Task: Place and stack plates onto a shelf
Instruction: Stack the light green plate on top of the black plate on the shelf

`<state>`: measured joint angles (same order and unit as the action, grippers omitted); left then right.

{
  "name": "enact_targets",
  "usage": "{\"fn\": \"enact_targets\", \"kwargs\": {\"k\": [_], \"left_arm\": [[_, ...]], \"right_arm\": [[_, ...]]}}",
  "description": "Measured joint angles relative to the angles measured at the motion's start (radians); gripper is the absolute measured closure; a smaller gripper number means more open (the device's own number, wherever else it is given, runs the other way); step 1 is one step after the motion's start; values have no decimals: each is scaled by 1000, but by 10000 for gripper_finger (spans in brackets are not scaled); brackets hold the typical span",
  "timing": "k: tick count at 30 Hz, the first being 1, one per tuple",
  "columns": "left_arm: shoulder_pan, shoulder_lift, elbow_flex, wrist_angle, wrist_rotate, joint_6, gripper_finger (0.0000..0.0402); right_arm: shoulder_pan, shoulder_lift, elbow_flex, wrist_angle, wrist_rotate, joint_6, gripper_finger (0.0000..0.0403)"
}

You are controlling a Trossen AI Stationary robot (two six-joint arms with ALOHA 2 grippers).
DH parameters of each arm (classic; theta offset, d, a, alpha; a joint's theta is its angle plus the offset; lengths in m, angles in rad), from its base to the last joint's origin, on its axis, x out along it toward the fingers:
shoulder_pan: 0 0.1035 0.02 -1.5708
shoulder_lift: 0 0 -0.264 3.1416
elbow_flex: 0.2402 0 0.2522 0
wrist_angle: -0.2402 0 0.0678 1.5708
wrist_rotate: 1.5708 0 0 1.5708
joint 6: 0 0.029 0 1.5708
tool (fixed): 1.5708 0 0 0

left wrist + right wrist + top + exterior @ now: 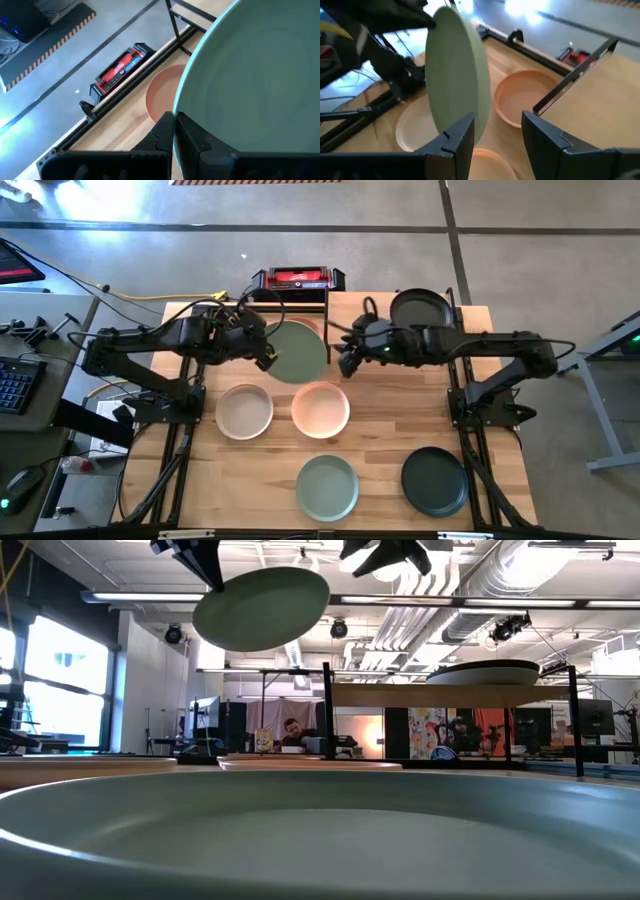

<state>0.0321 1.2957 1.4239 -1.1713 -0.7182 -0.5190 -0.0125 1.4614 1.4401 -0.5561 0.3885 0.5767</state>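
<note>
The sage green plate should be stacked onto the shelf, so my right gripper should reach it and grab it by its free rim [325, 352].
My left gripper [268, 355] is shut on a sage green plate [300, 352], raised above the table's far middle and tilted, as the low view shows [262, 608]. My right gripper [345, 362] hangs open just right of that plate's rim; in its wrist view the plate [457, 75] stands edge-on beside one finger [462, 137], and whether they touch cannot be told. A terracotta plate [162, 95] lies on the table below. The shelf [350, 305] stands at the far edge with a black plate [418, 308] lying flat on it. My left gripper pinches the sage plate's rim [176, 107] on its left side between the two fingers [192, 140], one on the hollow face and one on the underside. The fingers come in from the table's left. The plate is lifted clear and tilted.
On the table lie a cream plate [244, 411], a peach plate [320, 409], a light green plate [327, 486] filling the low view's foreground, and a dark green plate [434, 479]. A red and black device [297, 279] sits beyond the far edge. The shelf's black legs [570, 85] stand near the terracotta plate.
</note>
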Motion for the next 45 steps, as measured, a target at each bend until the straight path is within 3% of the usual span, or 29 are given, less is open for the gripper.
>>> {"fn": "enact_targets", "kwargs": {"k": [18,24,31,38,45], "left_arm": [[16,0,0,71,27,0,401],[16,0,0,78,27,-1,401],[16,0,0,78,28,-1,400],[15,0,0,79,36,3,386],[28,0,0,78,158,51,365]], "right_arm": [[0,120,47,7,34,27,263],[0,120,47,8,67,26,307],[0,121,47,8,79,56,390],[-7,121,47,5,90,104,399],[-7,121,47,4,83,147,402]]}}
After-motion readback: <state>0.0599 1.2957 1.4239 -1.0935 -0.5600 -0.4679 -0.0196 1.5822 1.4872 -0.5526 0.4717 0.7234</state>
